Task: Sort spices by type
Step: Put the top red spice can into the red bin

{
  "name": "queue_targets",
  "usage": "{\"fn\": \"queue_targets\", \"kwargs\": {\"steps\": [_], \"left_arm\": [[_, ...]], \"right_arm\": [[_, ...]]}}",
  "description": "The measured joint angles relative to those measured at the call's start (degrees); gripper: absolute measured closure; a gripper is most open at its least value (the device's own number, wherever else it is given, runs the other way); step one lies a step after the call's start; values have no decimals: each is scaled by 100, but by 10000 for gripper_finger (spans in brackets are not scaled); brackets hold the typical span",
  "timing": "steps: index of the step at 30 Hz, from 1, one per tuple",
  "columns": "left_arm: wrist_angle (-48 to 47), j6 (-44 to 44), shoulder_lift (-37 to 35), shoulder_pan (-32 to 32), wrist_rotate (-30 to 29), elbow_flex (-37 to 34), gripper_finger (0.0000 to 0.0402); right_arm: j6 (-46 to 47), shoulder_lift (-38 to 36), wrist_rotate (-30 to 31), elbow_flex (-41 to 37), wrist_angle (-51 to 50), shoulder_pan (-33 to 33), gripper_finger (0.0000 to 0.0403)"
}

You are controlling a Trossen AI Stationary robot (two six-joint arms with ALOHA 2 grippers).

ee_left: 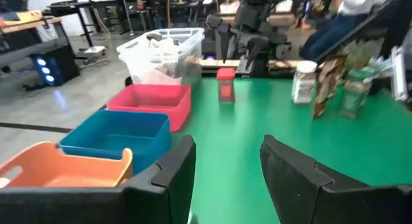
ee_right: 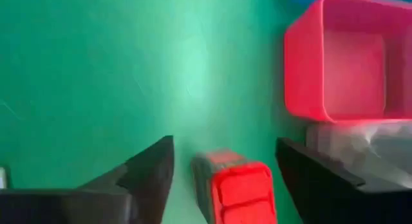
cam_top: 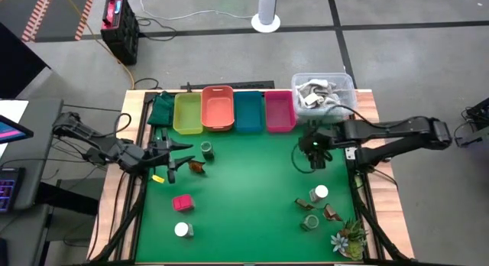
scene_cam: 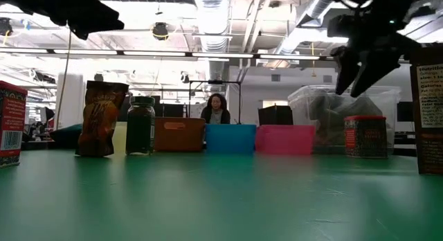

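The right gripper grabs the can by the sides below its lid (ee_right: 206,188) next, to sort the red spice can into its bin (ee_right: 347,63).
My right gripper (ee_right: 225,147) is open and points down over a small red spice can that stands upright on the mat near the pink bin (ee_right: 335,63). Its fingers stand on either side of the can and above it; in the low view the gripper (scene_cam: 363,68) hangs clear of the can (scene_cam: 365,136). My left gripper (cam_top: 185,154) is open, well above the mat's left side, beside a green jar (cam_top: 207,150) and a brown sachet (cam_top: 197,167). Another red spice can and a white-capped jar (cam_top: 183,230) stand nearer the near edge.
Along the far edge stand a yellow-green bin (cam_top: 187,111), an orange bin (cam_top: 218,108), a blue bin (cam_top: 248,111), the pink bin (cam_top: 280,111) and a clear tub (cam_top: 322,94). Near the right corner cluster a white-capped jar (cam_top: 319,193), sachets (cam_top: 332,214), a green jar (cam_top: 309,222) and a spiky plant (cam_top: 348,237).
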Motion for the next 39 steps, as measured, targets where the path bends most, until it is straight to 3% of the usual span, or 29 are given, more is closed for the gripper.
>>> {"fn": "queue_targets", "kwargs": {"steps": [6, 12, 21, 30, 39], "left_arm": [[-8, 85, 64, 70, -66, 75, 238], [-108, 90, 60, 70, -66, 75, 238], [-362, 36, 60, 70, -66, 75, 238], [155, 326, 67, 277, -74, 75, 238], [1421, 1529, 71, 986, -84, 73, 238]], "right_arm": [[-294, 878, 9, 463, -903, -294, 41], [-485, 1461, 175, 466, -1238, -618, 39], [-583, 2024, 168, 466, -1444, -1061, 77], [-964, 2506, 113, 485, -1260, -1069, 170], [-1078, 2664, 49, 1407, -1154, -671, 170]]}}
